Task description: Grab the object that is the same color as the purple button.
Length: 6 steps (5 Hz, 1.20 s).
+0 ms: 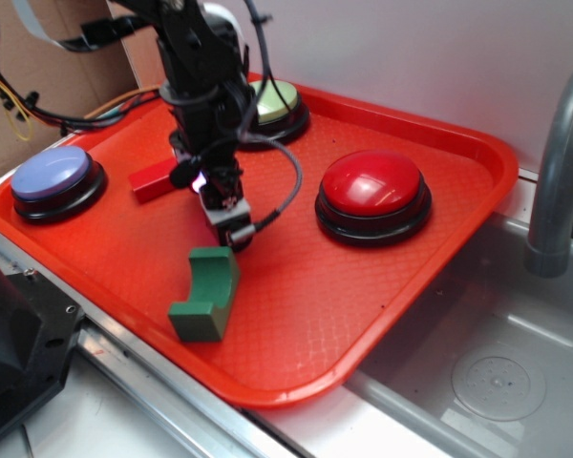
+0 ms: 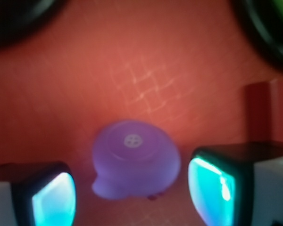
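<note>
My gripper needs to close on the purple toy piece [image 2: 134, 160] now. My glowing fingers are beside that toy piece, low over the red tray.
In the wrist view a small purple lumpy toy piece [image 2: 134, 160] lies on the red tray [image 2: 146, 70], between my two fingers and apart from both. My gripper [image 2: 132, 193] is open, its glowing pads [image 2: 210, 186] on either side of the piece. In the exterior view the gripper [image 1: 222, 205] is low over the tray's middle and hides the purple piece. The purple button [image 1: 53, 178], lavender-blue on a black base, sits at the tray's left corner.
A green arch block [image 1: 206, 291] lies just in front of the gripper. A red bar [image 1: 159, 180] lies to its left. A red-topped button [image 1: 373, 194] and a light green-topped button [image 1: 273, 104] stand on the tray [image 1: 363, 315]. A steel sink and faucet [image 1: 559, 172] are to the right.
</note>
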Available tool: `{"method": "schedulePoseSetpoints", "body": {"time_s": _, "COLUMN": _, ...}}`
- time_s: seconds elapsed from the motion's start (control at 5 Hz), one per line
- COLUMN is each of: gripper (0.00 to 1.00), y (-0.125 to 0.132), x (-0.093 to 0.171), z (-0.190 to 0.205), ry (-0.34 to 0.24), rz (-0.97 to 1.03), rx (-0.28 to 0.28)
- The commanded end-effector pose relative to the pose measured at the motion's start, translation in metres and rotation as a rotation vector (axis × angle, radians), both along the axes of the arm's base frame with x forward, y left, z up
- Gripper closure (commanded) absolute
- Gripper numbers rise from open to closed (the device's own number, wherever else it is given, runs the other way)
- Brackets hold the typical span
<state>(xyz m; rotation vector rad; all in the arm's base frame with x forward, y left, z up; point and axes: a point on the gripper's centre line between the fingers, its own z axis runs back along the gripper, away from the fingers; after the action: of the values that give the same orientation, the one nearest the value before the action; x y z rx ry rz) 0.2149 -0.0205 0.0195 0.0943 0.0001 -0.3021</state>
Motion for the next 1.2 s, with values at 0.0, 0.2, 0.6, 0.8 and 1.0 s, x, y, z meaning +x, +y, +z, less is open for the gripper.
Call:
{"method": "schedulePoseSetpoints", "body": {"time_s": 0.0, "gripper": 1.0, "y": 0.003, "x": 0.009, "z": -0.002, "ry": -0.021, "rz": 0.014, "rx": -0.012}}
{"method": "schedulePoseSetpoints", "body": {"time_s": 0.2, "gripper": 1.0, "y": 0.007, "x": 0.008, "z": 0.001, "ry": -0.034, "rz": 0.051, "rx": -0.022}}
{"method": "schedulePoseSetpoints", "body": {"time_s": 0.6, "gripper": 1.0, "y": 0.025, "x": 0.006, "z": 0.046, "ry": -0.041, "rz": 0.232, "rx": -0.061}}
{"method": "schedulePoseSetpoints", "body": {"time_s": 0.8, "gripper": 1.0, "y": 0.037, "x": -0.001, "z": 0.09, "ry": -0.084, "rz": 0.309, "rx": -0.082}}
{"method": "schedulePoseSetpoints", "body": {"time_s": 1.0, "gripper": 1.0, "y": 0.044, "x": -0.015, "z": 0.131, "ry": -0.133, "rz": 0.373, "rx": -0.089}}
